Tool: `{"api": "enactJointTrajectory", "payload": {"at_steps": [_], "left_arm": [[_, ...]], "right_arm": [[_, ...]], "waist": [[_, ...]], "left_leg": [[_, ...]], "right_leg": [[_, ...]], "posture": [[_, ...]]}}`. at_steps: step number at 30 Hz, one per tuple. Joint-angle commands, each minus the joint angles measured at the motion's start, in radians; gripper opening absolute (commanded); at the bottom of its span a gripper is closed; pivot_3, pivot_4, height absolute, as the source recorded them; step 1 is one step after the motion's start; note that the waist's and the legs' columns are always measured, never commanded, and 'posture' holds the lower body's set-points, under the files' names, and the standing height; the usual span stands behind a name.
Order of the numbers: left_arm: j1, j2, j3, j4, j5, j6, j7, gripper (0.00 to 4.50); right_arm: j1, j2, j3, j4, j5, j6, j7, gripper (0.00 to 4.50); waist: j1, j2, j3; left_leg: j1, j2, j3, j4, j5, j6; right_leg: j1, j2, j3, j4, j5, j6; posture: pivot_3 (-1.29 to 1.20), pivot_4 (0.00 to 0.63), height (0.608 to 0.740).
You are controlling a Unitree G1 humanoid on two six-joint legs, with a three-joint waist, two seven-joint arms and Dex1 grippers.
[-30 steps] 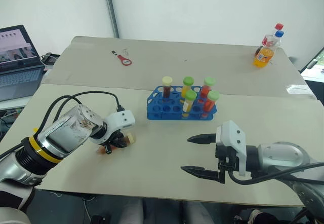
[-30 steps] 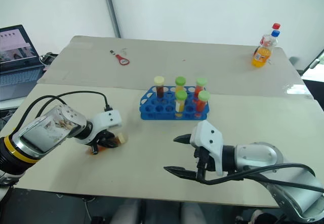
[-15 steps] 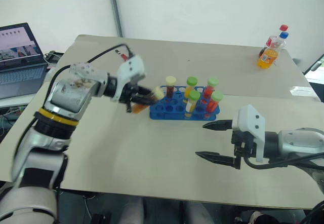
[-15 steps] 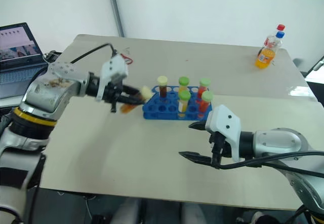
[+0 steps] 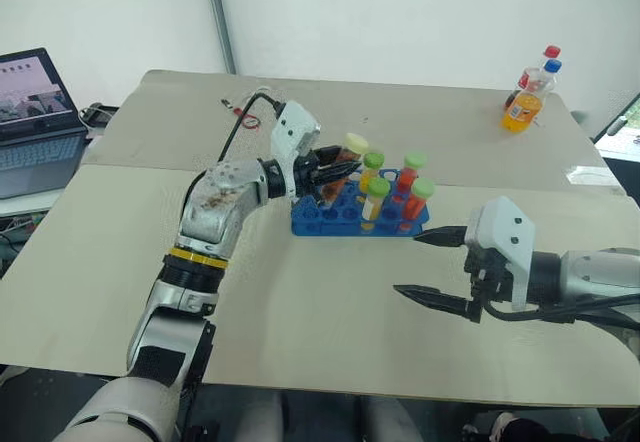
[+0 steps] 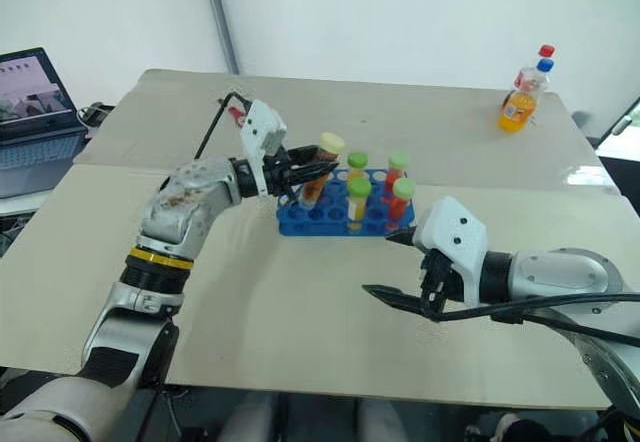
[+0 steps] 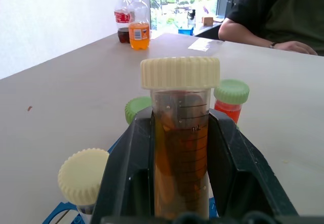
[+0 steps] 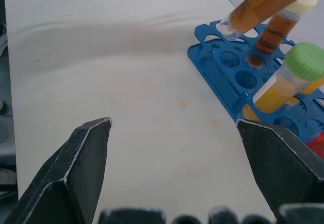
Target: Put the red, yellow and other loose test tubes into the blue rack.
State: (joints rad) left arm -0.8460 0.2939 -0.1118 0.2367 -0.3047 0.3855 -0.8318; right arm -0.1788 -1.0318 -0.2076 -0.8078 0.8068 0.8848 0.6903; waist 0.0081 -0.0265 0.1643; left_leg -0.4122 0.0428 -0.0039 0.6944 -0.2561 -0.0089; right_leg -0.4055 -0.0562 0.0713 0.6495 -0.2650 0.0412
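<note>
The brown tube (image 7: 179,153) is leaning above the holes of the blue rack and would tip if I let go now. My left gripper should keep holding it and lower it about 7 cm into the rack until it is upright, and only then let go.
My left gripper (image 5: 338,169) is shut on a loose test tube (image 5: 340,167) with brown liquid and a pale yellow cap (image 7: 179,72). The tube hangs tilted, its lower end over the holes at the left end of the blue rack (image 5: 315,224). Its black fingers (image 7: 126,173) clamp the tube from both sides. Several tubes stand in the rack: green-capped ones with yellow (image 5: 376,200) and orange-red (image 5: 419,202) liquid, and a pale-capped brown one (image 8: 283,21). My right gripper (image 5: 410,264) hovers open over the table, to the right of the rack and nearer to me.
An orange-drink bottle and a cola bottle stand at the far right of the table. A laptop (image 5: 35,112) sits off the left edge. A small red tool (image 5: 243,114) lies behind my left arm. A seated person (image 7: 268,11) is at the right side of the table.
My left arm lifted the brown tube off the table at the left and carried it up and right to the rack. The right gripper stayed open and moved a little back and to the right.
</note>
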Motion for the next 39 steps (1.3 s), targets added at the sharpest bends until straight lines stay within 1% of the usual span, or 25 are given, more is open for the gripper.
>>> {"api": "enactJointTrajectory", "payload": {"at_steps": [1,10,15,20,24,30,34,39], "left_arm": [[0.007,-0.03,0.025,0.02,0.011,-0.06,0.037,0.89],[0.021,-0.089,0.016,0.15,0.043,-0.174,0.041,0.89],[0.018,-0.112,0.007,0.179,0.055,-0.189,0.046,0.89],[0.027,-0.134,0.01,0.219,0.081,-0.242,0.07,0.89],[0.041,-0.169,0.02,0.246,0.09,-0.287,0.109,0.89],[0.076,-0.2,0.033,0.229,0.1,-0.349,0.152,0.89],[0.125,-0.208,0.042,0.194,0.118,-0.404,0.196,0.89],[0.208,-0.212,0.025,0.112,0.132,-0.437,0.217,0.89]], "right_arm": [[-0.007,0.003,-0.038,-0.037,0.021,0.016,-0.036,4.41],[0.01,-0.003,-0.047,-0.047,0.033,0.028,-0.071,4.41],[0.039,-0.013,-0.067,-0.044,0.024,0.037,-0.079,4.41],[0.053,-0.011,-0.08,-0.045,0.015,0.038,-0.083,4.41],[0.059,-0.007,-0.084,-0.046,0.013,0.039,-0.096,4.41],[0.054,0.001,-0.085,-0.033,-0.003,0.04,-0.135,4.41],[0.036,0.022,-0.088,-0.012,-0.019,0.048,-0.188,4.41],[0.013,0.054,-0.104,-0.003,0.006,0.074,-0.237,4.41]], "waist": [[0.003,0.0,0.0],[0.004,0.0,0.0],[0.004,0.0,0.0],[0.004,0.0,0.0],[0.005,0.0,0.0],[0.007,0.0,0.0],[0.007,0.0,0.0],[0.004,0.0,0.0]], "left_leg": [[0.0,0.0,0.0,0.0,0.0,0.0],[0.0,-0.001,0.0,0.0,0.0,0.0],[0.0,-0.001,0.0,0.0,0.0,0.0],[0.001,-0.001,0.0,0.0,0.0,0.0],[0.001,-0.002,0.0,0.0,0.0,0.0],[0.001,-0.003,-0.001,0.0,0.0,0.0],[0.002,-0.004,-0.001,0.0,0.0,0.0],[0.002,-0.004,-0.002,0.0,0.0,0.0]], "right_leg": [[0.0,0.0,0.0,0.0,0.0,0.0],[0.001,-0.001,0.0,0.0,0.0,0.0],[0.001,-0.001,0.0,0.0,0.0,0.001],[0.002,-0.001,0.0,0.0,0.0,0.001],[0.002,-0.001,0.0,0.0,0.0,0.001],[0.003,-0.002,0.0,0.0,0.001,0.002],[0.003,-0.003,0.0,0.0,0.001,0.002],[0.003,-0.003,0.0,0.0,0.001,0.002]], "posture": [[0.0,0.15,0.74],[0.0,0.15,0.74],[0.0,0.15,0.74],[0.0,0.15,0.74],[0.0,0.15,0.74],[0.0,0.15,0.74],[0.0,0.15,0.74],[0.0,0.15,0.74]]}}
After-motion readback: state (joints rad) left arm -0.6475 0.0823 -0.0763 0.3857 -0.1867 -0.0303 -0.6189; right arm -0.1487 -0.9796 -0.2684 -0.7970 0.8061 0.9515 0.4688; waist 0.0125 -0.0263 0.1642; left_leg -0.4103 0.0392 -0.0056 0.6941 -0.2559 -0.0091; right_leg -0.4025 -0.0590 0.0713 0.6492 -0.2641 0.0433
